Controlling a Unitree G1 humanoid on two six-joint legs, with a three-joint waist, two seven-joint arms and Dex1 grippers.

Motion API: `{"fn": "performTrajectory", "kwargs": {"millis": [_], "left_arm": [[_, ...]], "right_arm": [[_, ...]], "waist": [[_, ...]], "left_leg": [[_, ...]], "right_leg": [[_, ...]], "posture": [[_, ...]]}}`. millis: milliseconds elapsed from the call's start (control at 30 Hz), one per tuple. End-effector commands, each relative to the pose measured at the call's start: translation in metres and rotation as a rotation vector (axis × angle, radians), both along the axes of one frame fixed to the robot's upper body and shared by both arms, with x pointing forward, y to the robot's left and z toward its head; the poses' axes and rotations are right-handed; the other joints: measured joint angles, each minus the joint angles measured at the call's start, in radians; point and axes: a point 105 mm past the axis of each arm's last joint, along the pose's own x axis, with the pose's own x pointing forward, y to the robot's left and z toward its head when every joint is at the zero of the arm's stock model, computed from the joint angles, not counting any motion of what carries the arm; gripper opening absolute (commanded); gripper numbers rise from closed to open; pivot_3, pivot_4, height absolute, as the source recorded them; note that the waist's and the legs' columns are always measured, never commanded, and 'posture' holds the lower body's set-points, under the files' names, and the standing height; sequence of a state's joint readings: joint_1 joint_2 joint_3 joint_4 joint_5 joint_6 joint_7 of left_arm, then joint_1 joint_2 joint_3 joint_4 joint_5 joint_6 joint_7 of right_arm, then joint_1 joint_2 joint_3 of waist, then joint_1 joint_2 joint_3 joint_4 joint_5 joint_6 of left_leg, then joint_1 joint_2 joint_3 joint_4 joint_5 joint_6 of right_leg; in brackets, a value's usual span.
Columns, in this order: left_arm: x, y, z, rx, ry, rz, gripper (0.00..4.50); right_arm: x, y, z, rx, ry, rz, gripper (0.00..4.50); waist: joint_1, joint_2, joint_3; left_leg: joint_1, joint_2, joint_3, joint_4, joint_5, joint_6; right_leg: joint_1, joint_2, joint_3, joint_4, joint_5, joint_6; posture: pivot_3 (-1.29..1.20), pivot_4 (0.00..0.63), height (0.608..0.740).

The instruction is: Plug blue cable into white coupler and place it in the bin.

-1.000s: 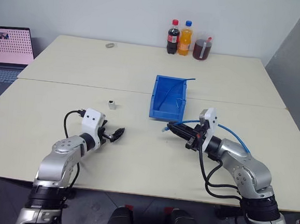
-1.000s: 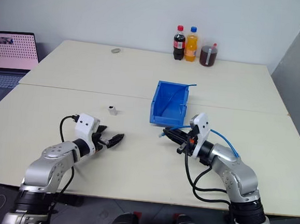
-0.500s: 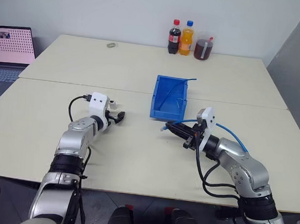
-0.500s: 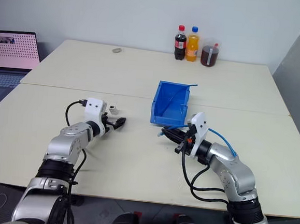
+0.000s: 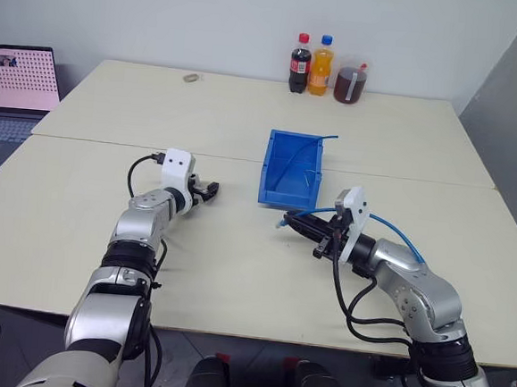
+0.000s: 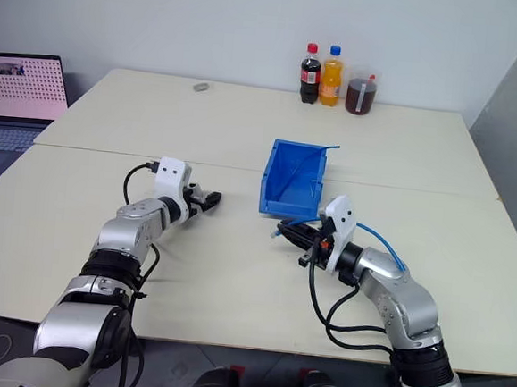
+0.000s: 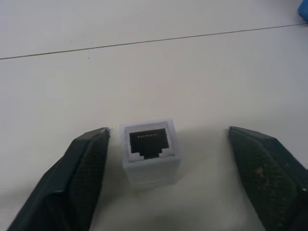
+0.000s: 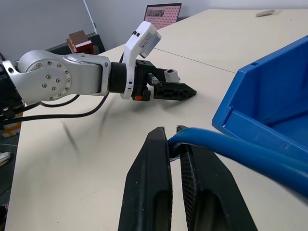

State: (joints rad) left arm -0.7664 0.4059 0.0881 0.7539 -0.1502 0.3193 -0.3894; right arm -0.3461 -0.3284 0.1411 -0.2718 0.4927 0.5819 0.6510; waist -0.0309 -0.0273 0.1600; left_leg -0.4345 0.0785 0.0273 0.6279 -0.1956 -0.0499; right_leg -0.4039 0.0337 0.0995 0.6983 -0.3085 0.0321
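The white coupler should be gripped next by the left gripper at the flat facing sides beside its open socket (image 7: 149, 143), so that the cable can be plugged into it.
The white coupler (image 7: 149, 150) stands on the table with its dark socket facing the left wrist camera. My left gripper (image 5: 208, 190) is open around it: one finger (image 7: 86, 159) almost touches its side, and the other finger (image 7: 262, 159) stands well apart. The coupler also shows between those fingers in the right wrist view (image 8: 172, 73). My right gripper (image 5: 294, 220) is shut on the blue cable (image 8: 226, 150) near its end, just above the table in front of the bin (image 5: 267, 169). The cable loops back over my right forearm (image 5: 399, 231).
A thin dark blue wire (image 5: 290, 160) lies inside the bin. Two soda bottles (image 5: 309, 65) and a jug of dark drink (image 5: 348, 84) stand at the far table edge. A laptop (image 5: 12, 80) sits at the far left. A small grey object (image 5: 190, 78) lies far back.
My left arm has reached forward across the table until its fingers straddle the coupler, and the fingers have narrowed a little. The right arm and the cable have kept still.
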Motion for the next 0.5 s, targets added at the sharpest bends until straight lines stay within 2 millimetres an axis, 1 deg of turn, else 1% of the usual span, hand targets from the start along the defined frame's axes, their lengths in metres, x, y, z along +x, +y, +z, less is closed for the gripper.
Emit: {"fn": "performTrajectory", "kwargs": {"millis": [33,367,400,500], "left_arm": [[0.0036,-0.0015,0.0097,0.002,-0.027,-0.008,3.2],[0.0021,0.0014,0.006,0.013,-0.009,0.003,1.01],[0.0016,0.0017,0.0055,0.015,-0.006,0.004,0.84],[-0.0013,0.0011,0.0047,0.026,-0.003,-0.005,0.81]], "right_arm": [[-0.0055,0.0035,0.0143,0.017,-0.063,0.019,0.0],[-0.0036,0.0047,0.0145,0.021,-0.066,0.012,0.0],[-0.0032,0.0047,0.0147,0.021,-0.068,0.01,0.0],[-0.0031,0.0043,0.0152,0.018,-0.076,0.002,0.0]], "waist": [[0.0,0.0,0.0],[0.001,0.0,0.0],[0.001,0.0,0.0],[0.0,0.0,0.0]], "left_leg": [[0.0,0.0,0.0,0.0,0.0,0.0],[0.0,0.0,0.0,0.0,0.0,0.0],[0.0,0.0,0.0,0.0,0.0,0.0],[0.0,0.0,0.0,0.0,0.0,0.0]], "right_leg": [[0.0,0.0,0.0,0.0,0.0,0.0],[0.0,0.0,0.0,0.0,0.0,0.0],[0.0,0.0,0.0,0.0,0.0,0.0],[0.0,0.0,0.0,0.0,0.0,0.0]], "posture": [[0.0,0.15,0.74],[0.0,0.15,0.74],[0.0,0.15,0.74],[0.0,0.15,0.74]]}}
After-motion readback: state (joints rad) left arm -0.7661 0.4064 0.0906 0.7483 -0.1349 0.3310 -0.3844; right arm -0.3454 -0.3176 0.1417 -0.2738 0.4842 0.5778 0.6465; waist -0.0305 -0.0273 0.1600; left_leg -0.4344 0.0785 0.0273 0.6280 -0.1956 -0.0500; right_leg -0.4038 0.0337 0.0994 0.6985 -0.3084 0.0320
